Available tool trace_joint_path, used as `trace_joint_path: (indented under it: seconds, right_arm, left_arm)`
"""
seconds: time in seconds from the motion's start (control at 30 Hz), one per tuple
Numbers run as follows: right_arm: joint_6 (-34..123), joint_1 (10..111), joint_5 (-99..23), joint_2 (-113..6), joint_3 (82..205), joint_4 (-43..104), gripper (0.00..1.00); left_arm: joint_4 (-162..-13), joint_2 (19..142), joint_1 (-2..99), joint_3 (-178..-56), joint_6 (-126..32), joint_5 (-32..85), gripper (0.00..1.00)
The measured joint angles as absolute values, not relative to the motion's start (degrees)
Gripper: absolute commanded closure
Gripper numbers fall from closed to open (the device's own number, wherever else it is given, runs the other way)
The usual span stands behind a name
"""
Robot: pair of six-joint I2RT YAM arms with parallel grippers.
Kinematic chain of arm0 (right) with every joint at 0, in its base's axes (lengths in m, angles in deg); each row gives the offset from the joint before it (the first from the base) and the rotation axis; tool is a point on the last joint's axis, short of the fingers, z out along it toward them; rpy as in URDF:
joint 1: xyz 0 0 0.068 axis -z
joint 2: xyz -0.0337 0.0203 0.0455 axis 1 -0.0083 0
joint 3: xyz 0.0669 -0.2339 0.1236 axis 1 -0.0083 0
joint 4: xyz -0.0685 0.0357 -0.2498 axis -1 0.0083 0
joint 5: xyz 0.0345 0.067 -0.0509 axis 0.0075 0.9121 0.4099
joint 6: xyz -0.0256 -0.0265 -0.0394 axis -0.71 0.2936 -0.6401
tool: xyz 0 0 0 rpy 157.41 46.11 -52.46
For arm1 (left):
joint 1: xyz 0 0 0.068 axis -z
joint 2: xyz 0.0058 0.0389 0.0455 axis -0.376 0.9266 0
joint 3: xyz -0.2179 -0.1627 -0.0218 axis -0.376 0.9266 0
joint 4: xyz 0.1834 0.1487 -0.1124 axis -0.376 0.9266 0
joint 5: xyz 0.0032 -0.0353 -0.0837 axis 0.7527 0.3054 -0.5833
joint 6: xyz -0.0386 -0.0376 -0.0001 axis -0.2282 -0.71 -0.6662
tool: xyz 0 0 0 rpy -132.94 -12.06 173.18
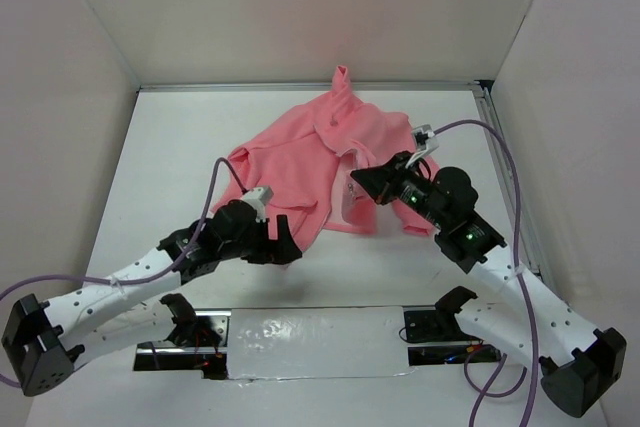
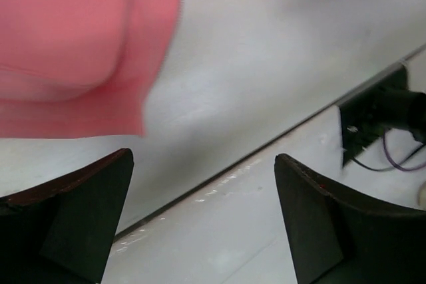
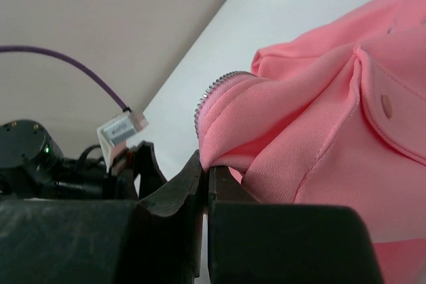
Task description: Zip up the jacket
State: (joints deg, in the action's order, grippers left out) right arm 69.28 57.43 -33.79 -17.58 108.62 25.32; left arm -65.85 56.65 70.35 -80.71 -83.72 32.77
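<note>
I should next use my left gripper to grab the jacket's open front edge by its near hem corner (image 2: 134, 123), which leaves the zipper teeth free to zip up.
The salmon-pink jacket (image 1: 320, 162) lies crumpled on the white table toward the back, hood pointing away, front open with pale lining showing. My right gripper (image 1: 358, 182) is shut on the jacket's front edge; in the right wrist view its jaws (image 3: 207, 172) pinch the pink fabric (image 3: 313, 124) just below the light zipper teeth (image 3: 213, 88), lifting it. My left gripper (image 1: 290, 247) is open and empty just in front of the jacket's near hem. In the left wrist view its fingers (image 2: 100, 197) are spread wide over bare table, with the pink hem (image 2: 86, 51) above.
White walls enclose the table on three sides. A taped plate (image 1: 315, 337) with black mounts lies along the near edge between the arm bases. Purple cables (image 1: 500, 162) loop from both wrists. A metal rail (image 1: 505, 177) runs along the right side.
</note>
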Motion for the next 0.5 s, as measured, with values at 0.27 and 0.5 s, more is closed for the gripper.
trace_joint_path:
  seconds: [0.27, 0.5]
  right_arm:
    - [68.85, 57.30, -34.16, -17.67, 106.26, 29.51, 1.00]
    - [67.58, 57.30, -34.95, -17.91, 106.05, 32.62, 1.00]
  left_arm:
    - [-62.79, 67.38, 65.04, -86.43, -67.83, 32.53, 0.06]
    - [-63.49, 78.29, 64.41, -94.13, -54.93, 31.19, 0.38]
